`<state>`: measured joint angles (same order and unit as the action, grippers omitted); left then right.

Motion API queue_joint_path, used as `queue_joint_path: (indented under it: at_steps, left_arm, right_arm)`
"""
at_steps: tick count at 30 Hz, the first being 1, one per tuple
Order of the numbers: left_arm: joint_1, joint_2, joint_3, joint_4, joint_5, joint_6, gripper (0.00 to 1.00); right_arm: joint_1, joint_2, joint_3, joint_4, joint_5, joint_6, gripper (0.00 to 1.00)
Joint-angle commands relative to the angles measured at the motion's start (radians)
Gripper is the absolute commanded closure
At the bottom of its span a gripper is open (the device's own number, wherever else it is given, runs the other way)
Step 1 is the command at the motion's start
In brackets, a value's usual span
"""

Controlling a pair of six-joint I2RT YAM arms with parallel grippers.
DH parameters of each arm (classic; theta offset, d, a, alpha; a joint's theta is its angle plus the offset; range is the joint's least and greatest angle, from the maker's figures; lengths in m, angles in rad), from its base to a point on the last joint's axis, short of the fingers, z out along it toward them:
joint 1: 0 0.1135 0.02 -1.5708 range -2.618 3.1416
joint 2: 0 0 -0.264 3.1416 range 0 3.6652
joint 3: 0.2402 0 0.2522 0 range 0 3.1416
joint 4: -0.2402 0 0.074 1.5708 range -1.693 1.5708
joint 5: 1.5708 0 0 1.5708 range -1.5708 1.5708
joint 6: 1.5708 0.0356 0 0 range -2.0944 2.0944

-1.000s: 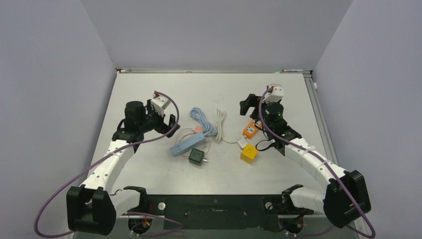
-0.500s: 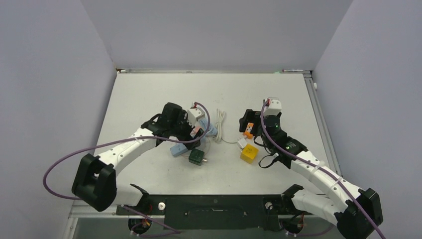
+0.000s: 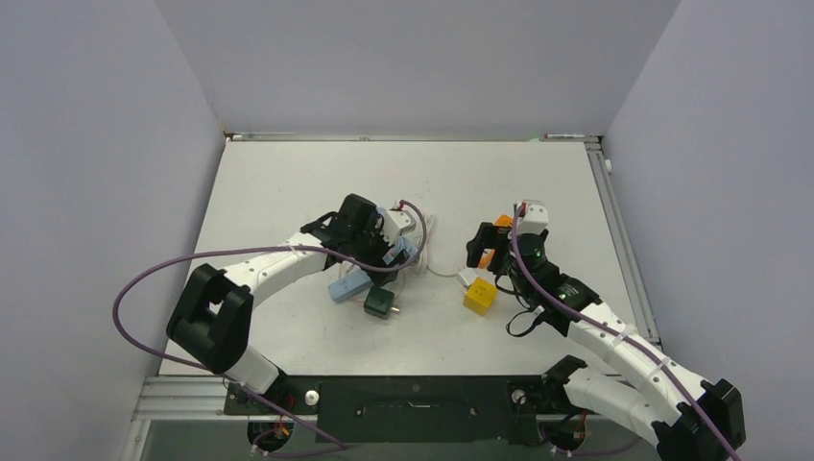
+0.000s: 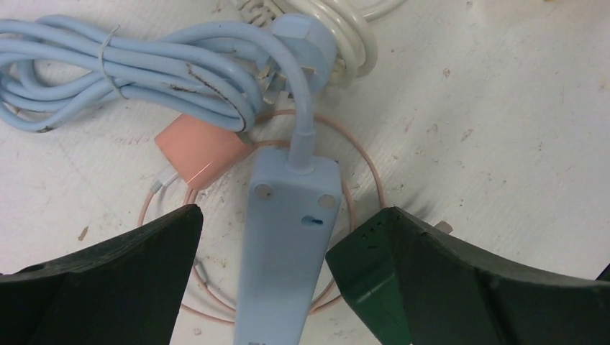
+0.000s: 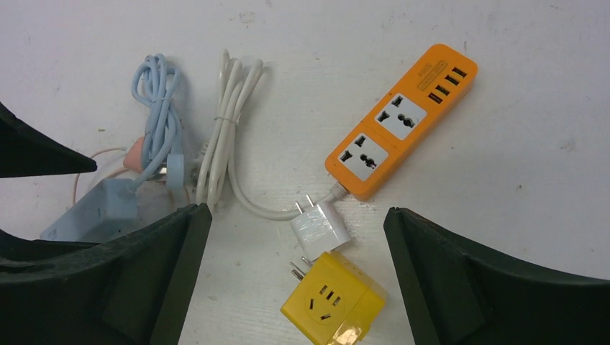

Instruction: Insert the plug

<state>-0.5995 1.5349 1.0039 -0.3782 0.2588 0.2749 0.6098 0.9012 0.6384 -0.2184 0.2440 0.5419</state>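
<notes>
I should grab the blue power strip across its sides at the cord end [image 3: 363,279] [image 4: 292,204] with my left gripper, so that I can lift it off the table and hand it over to my right gripper.
A light blue power strip [image 4: 288,237] lies flat with its bundled blue cord [image 4: 122,68] and blue plug [image 4: 302,36] beyond it. My left gripper [image 4: 277,230] is open, one finger on each side of the strip's cord end, not touching it. A white plug [image 5: 319,226] on a white cord [image 5: 226,122] lies between an orange power strip [image 5: 403,118] and a yellow cube socket [image 5: 334,305]. My right gripper [image 5: 295,212] hovers open above the white plug and the yellow cube, holding nothing.
A pink charger [image 4: 198,151] with a thin pink cable looped under the blue strip lies by the blue cord. A dark green cube adapter [image 3: 381,303] sits just right of the blue strip. Grey walls enclose the white table [image 3: 288,173].
My left arm has swung right from the table's left side to over the blue strip. My right arm has come nearer, over the white plug and yellow cube, its jaws staying just as open.
</notes>
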Motion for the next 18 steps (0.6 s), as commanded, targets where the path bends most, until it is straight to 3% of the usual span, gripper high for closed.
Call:
queue_joint_path:
  at_steps: [1, 4, 11, 15, 18]
  left_arm:
    - [-0.015, 0.043, 0.071, 0.006, 0.052, 0.043, 0.08]
    - [-0.017, 0.075, 0.091, 0.010, 0.077, 0.064, 0.22]
    - [-0.022, 0.100, 0.126, 0.011, 0.075, 0.073, 0.64]
    - [-0.022, 0.047, 0.151, -0.039, 0.099, 0.101, 0.76]
    - [-0.001, -0.027, 0.222, -0.111, 0.135, 0.087, 0.79]
  right_arm:
    - [0.005, -0.035, -0.007, -0.001, 0.005, 0.023, 0.01]
    - [0.005, -0.040, -0.006, -0.008, -0.005, 0.025, 0.06]
    - [0.005, -0.082, -0.028, -0.011, -0.022, 0.039, 0.14]
    - [0.005, -0.086, -0.037, 0.005, -0.042, 0.049, 0.16]
    - [0.005, -0.068, -0.036, 0.024, -0.070, 0.053, 0.16]
